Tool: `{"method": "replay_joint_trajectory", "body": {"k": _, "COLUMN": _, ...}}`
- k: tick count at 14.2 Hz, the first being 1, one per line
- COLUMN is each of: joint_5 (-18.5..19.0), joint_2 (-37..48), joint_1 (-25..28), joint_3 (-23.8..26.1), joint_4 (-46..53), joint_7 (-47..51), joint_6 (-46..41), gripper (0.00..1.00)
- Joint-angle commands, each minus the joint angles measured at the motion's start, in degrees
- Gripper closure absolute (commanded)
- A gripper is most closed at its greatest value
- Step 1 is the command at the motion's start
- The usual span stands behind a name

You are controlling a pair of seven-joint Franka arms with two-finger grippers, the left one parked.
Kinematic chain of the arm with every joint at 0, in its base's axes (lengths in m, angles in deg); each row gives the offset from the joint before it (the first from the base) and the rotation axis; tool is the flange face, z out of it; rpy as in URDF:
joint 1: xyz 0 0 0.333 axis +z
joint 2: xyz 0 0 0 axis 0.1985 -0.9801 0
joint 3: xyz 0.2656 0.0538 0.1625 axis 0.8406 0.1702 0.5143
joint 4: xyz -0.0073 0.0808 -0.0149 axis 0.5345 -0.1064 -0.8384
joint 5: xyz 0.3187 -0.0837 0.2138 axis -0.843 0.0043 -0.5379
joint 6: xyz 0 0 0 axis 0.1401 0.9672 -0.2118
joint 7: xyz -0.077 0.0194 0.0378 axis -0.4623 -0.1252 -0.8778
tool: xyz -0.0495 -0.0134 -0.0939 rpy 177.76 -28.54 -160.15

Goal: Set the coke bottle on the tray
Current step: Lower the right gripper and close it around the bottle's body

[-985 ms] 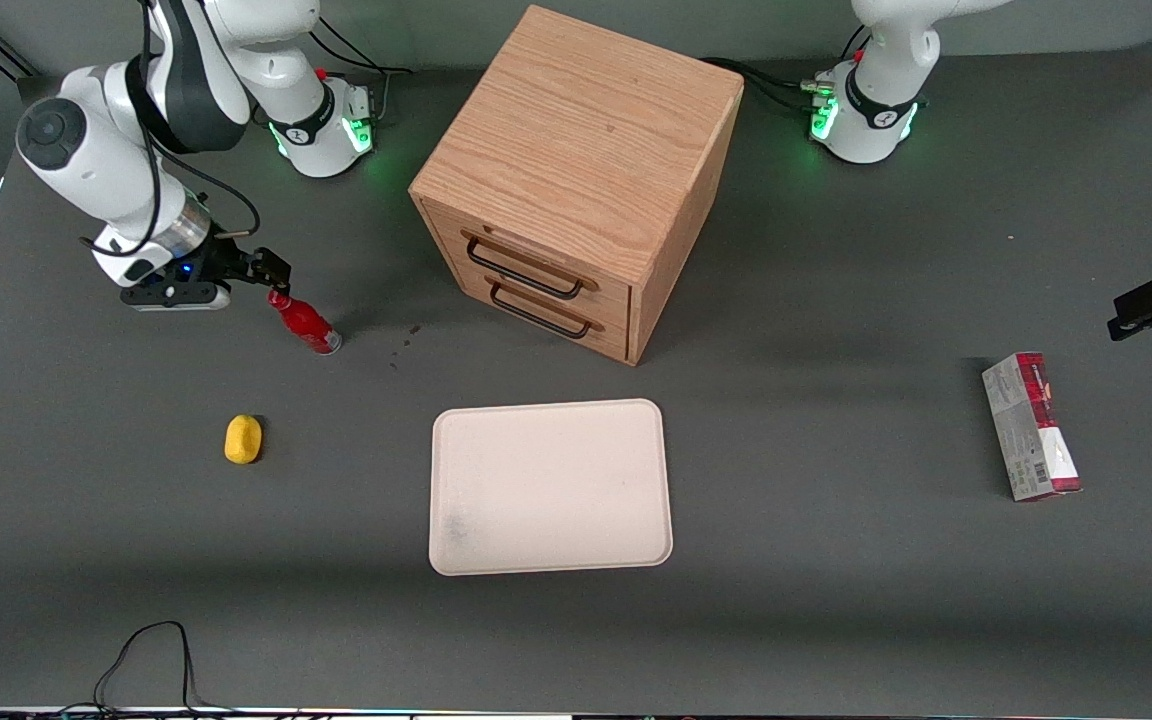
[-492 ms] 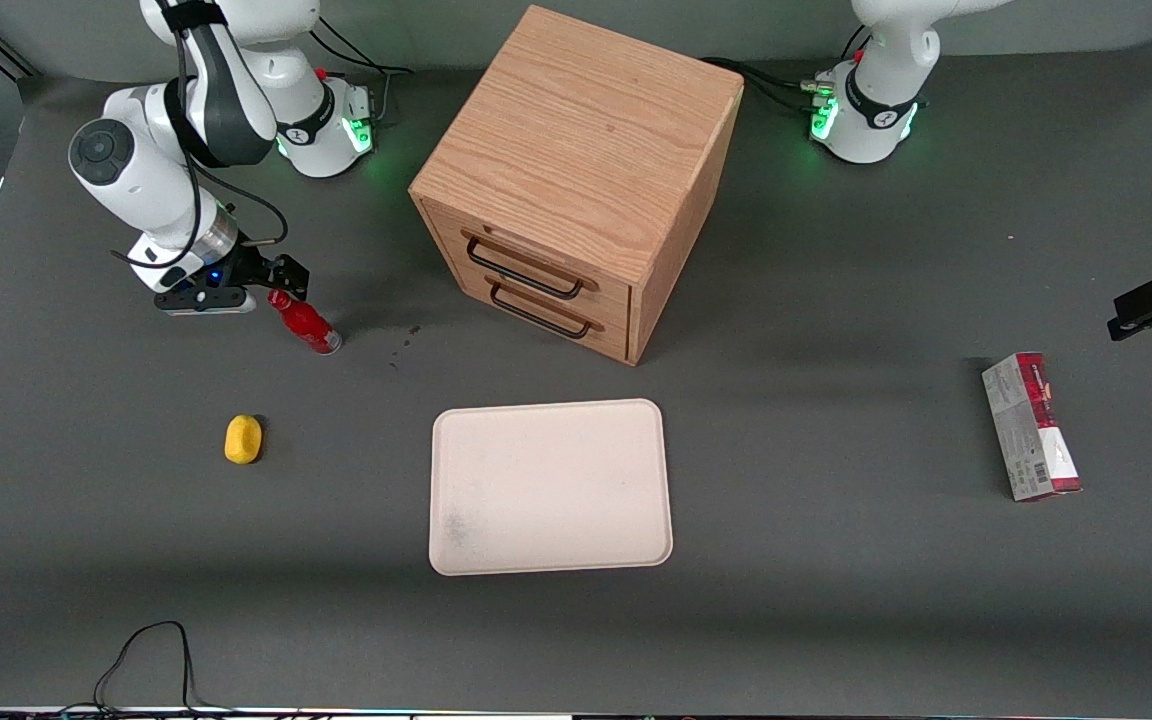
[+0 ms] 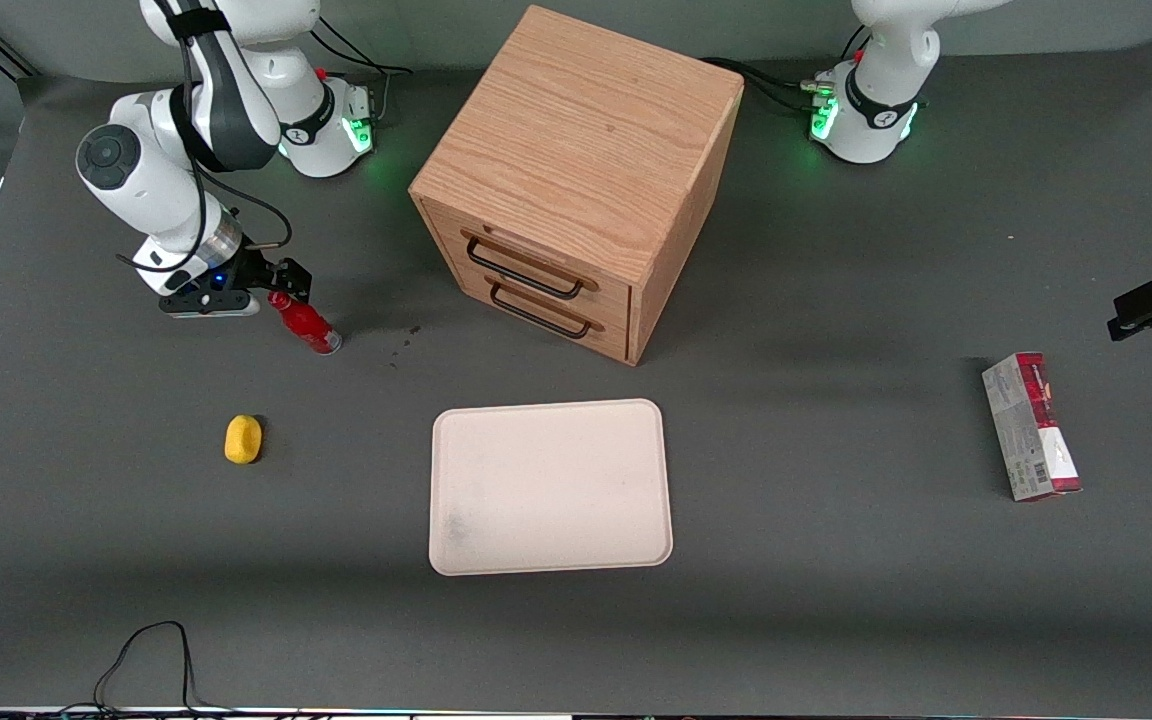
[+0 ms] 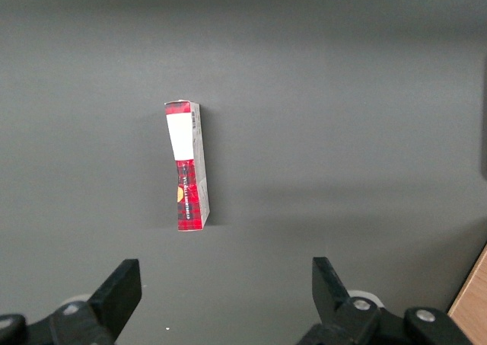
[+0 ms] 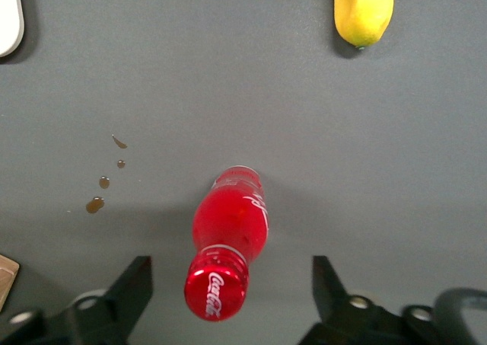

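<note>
The bottle will be picked up next by its end with the cap (image 3: 279, 299), so my gripper can place the coke bottle on the tray (image 3: 550, 486).
The coke bottle (image 3: 304, 322) is a small red bottle standing on the grey table toward the working arm's end, between the arm and the wooden cabinet. In the right wrist view I look down on its red cap and body (image 5: 225, 246). My gripper (image 3: 281, 283) is open just above the cap; its two black fingers (image 5: 131, 290) stand wide apart on either side of the cap without touching it. The cream tray (image 3: 550, 486) lies flat and bare in front of the cabinet, nearer the front camera than the bottle. A corner of the tray shows in the right wrist view (image 5: 9, 17).
A wooden two-drawer cabinet (image 3: 576, 170) stands mid-table. A yellow lump (image 3: 243, 438) lies nearer the front camera than the bottle, also in the right wrist view (image 5: 364, 10). A red-and-grey carton (image 3: 1030, 425) lies toward the parked arm's end. Small dark stains (image 5: 103, 181) mark the table beside the bottle.
My gripper has moved toward the bottle and now sits over its cap. The bottle, tray and other objects have not moved.
</note>
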Motion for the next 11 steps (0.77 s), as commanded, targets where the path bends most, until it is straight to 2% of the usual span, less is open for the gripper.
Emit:
{"method": "replay_joint_trajectory", "body": {"k": 1, "joint_5": 0.81, "joint_2": -0.14, "joint_1": 0.28, "joint_3": -0.24, "joint_4": -0.05, "joint_7": -0.85, "joint_6": 1.05, "gripper": 1.0}}
{"method": "replay_joint_trajectory", "body": {"k": 11, "joint_5": 0.81, "joint_2": 0.91, "joint_1": 0.37, "joint_3": -0.24, "joint_4": 1.34, "joint_7": -0.59, "joint_6": -1.65, "gripper": 1.0}}
